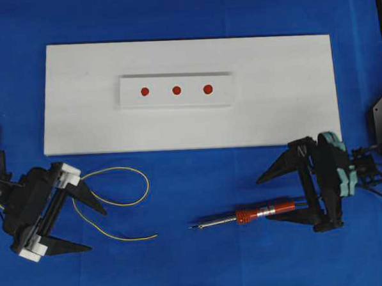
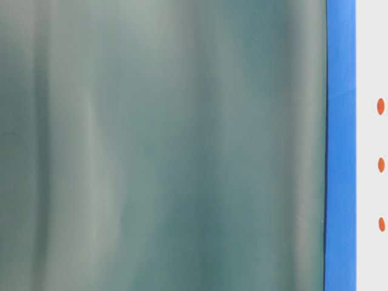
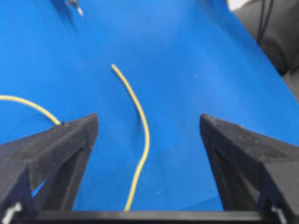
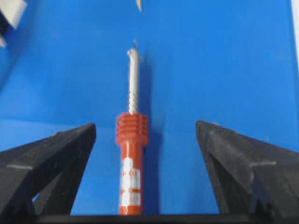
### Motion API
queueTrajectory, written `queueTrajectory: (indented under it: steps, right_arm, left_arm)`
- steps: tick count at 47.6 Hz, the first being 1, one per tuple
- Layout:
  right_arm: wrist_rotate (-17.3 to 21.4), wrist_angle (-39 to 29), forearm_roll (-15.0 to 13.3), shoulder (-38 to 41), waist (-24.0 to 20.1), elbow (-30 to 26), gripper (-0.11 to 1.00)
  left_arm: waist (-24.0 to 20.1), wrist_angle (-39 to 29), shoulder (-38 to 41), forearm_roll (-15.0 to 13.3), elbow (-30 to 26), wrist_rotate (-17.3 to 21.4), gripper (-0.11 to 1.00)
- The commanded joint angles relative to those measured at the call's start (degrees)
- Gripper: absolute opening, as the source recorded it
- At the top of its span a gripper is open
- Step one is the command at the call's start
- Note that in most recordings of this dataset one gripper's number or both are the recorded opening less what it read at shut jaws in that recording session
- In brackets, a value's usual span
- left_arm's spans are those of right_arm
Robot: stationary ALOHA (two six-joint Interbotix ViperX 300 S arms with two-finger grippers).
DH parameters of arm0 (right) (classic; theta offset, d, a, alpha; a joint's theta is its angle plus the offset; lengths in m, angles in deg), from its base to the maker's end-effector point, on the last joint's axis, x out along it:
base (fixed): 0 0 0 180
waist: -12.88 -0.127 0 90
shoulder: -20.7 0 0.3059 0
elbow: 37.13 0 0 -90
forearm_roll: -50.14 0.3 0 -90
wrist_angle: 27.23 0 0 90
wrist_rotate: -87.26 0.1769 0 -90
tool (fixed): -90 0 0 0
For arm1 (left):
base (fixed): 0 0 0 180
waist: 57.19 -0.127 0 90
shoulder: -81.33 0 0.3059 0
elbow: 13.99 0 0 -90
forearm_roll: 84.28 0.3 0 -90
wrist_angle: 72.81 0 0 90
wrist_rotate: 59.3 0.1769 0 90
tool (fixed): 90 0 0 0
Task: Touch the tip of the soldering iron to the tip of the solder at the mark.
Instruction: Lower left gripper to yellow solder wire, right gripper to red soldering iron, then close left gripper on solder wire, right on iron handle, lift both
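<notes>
The solder's tip (image 1: 155, 234) should stay free to meet the iron, so my left gripper will next grab the solder by a part behind that tip (image 1: 109, 233).
The soldering iron (image 1: 246, 215) lies on the blue cloth at front right, its silver tip pointing left. My right gripper (image 1: 262, 199) is open around its red-orange handle (image 4: 131, 154), and neither finger touches it in the right wrist view. The solder (image 1: 135, 238), a thin yellow wire, curls in loose loops at front left. My left gripper (image 1: 97, 230) is open astride one strand (image 3: 146, 135), apart from both fingers. Three red marks (image 1: 176, 90) sit in a row on a raised white strip; the frames do not single one out.
A large white board (image 1: 285, 99) carries the strip across the back of the blue cloth. A blurred grey-green surface (image 2: 163, 145) fills most of the table-level view, leaving only a blue band and three red marks (image 2: 381, 106) at its right edge.
</notes>
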Motion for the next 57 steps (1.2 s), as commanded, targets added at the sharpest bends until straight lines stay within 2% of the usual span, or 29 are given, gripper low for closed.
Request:
queueTrajectory:
  steps: [1,9,16,25,44,49,52,57]
  right_arm:
    - [-0.1,3.6,4.0,3.8,-2.8,-1.2,0.86]
    - [-0.1,6.1,9.6,8.3,-6.9,-2.8,0.86]
    - [-0.1,6.2,12.2,11.2,-7.4,-3.8,0.86]
    - [-0.1,6.2,12.4,14.2,-7.6,-5.1,0.82]
    - [-0.1,6.9,12.5,16.5,-7.7,-6.0,0.72]
    - [-0.1,6.9,12.5,17.0,-7.7,-6.0,0.66]
    - [-0.3,6.9,12.5,17.4,-7.8,-6.1,0.58]
    - [-0.8,6.9,12.5,17.8,-7.8,-6.2,0.35]
  left_arm:
    - [1.1,4.3,3.3,-0.1,-0.2,0.0,0.83]
    - [1.6,6.8,8.3,-0.4,-0.6,-1.5,0.82]
    - [1.6,7.6,11.8,-0.4,-1.2,-2.3,0.81]
    - [1.6,10.6,14.3,-0.3,-2.4,-2.2,0.75]
    - [1.3,10.5,16.8,-0.4,-5.3,-2.1,0.63]
    - [1.0,9.9,17.0,-0.4,-5.3,-2.0,0.5]
    - [0.6,8.5,17.1,-0.3,-5.4,-2.0,0.38]
    - [0.0,5.7,17.1,-0.3,-6.2,-2.0,0.18]
